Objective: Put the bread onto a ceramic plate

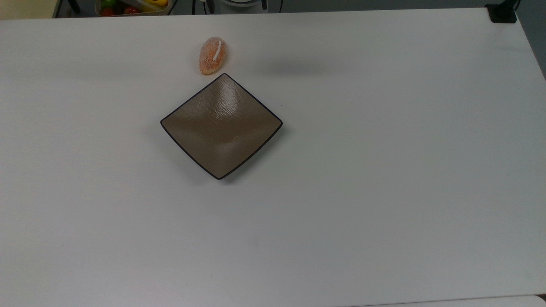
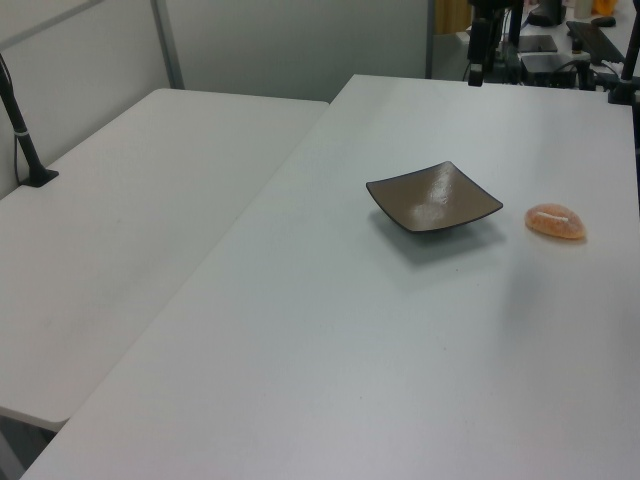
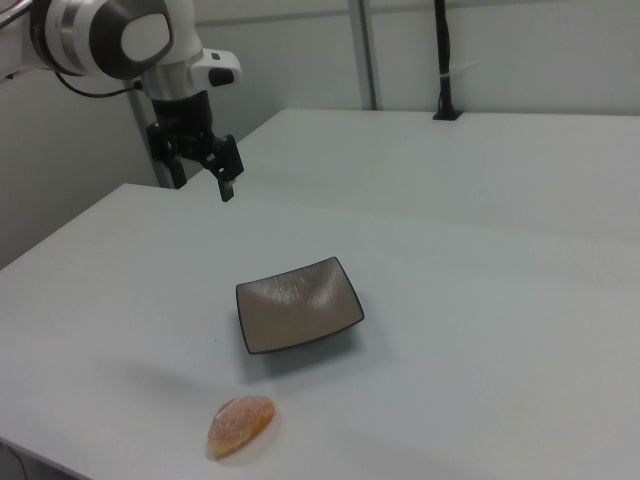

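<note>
The gripper next needs to pick up the small oval loaf by its middle [image 2: 555, 221], and then it needs to set the loaf on the ceramic plate [image 2: 434, 198].
The bread [image 1: 212, 55], a small oval orange-tan loaf with a white stripe, lies on the white table just off the plate's far corner in the top view. It also appears at the left view's right [image 2: 556, 222] and near the front edge in the right view [image 3: 241, 424]. The ceramic plate [image 1: 221, 125], square, glossy and brown with a dark rim, sits bare on the table [image 2: 433, 198] [image 3: 298, 305]. My gripper [image 3: 203, 185] hangs high above the table at the right view's upper left. It is open, holds nothing, and is well away from both bread and plate.
A bin of toy fruit [image 1: 132, 6] stands beyond the table's far edge. A black clamp [image 1: 503, 13] grips the top view's upper right corner. A second white table [image 2: 130, 180] adjoins in the left view, with a black pole [image 2: 22, 130] clamped to it.
</note>
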### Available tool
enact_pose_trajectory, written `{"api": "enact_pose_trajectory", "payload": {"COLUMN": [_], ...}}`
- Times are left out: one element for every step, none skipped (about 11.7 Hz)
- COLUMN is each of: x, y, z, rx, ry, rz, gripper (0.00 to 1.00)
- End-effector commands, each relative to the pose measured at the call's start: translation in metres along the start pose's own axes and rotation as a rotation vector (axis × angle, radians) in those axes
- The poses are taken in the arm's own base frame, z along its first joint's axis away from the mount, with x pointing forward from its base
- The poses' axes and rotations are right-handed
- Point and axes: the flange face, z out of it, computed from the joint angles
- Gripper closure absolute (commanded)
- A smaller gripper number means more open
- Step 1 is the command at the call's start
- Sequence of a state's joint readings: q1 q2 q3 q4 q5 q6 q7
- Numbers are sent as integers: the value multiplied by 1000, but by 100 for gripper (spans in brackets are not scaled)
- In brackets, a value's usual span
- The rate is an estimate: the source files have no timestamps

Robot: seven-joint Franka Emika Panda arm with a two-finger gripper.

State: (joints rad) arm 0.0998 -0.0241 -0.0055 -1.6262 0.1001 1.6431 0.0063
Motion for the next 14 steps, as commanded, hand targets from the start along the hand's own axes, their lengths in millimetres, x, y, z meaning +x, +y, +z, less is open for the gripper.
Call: {"api": "enact_pose_trajectory", "payload": {"x": [5, 5, 5, 4, 3, 3, 4, 4, 4, 4, 4, 4, 0, -11], "y": [2, 3, 2, 1, 1, 3, 4, 3, 2, 3, 8, 10, 12, 12], "z": [5, 6, 6, 7, 7, 7, 9, 9, 9, 8, 10, 11, 14, 16], "rx": [-39, -40, -40, -41, -41, -41, -43, -41, -41, -43, -55, -75, -78, -79], "ry": [-1, -5, -3, -5, -8, -8, -8, -8, -8, -5, -5, 11, 17, 21], "rz": [-25, -26, -26, -29, -31, -26, -30, -32, -33, -34, -30, -31, -28, -28], "gripper": [0, 0, 0, 0, 0, 0, 0, 0, 0, 0, 0, 0, 0, 0]}}
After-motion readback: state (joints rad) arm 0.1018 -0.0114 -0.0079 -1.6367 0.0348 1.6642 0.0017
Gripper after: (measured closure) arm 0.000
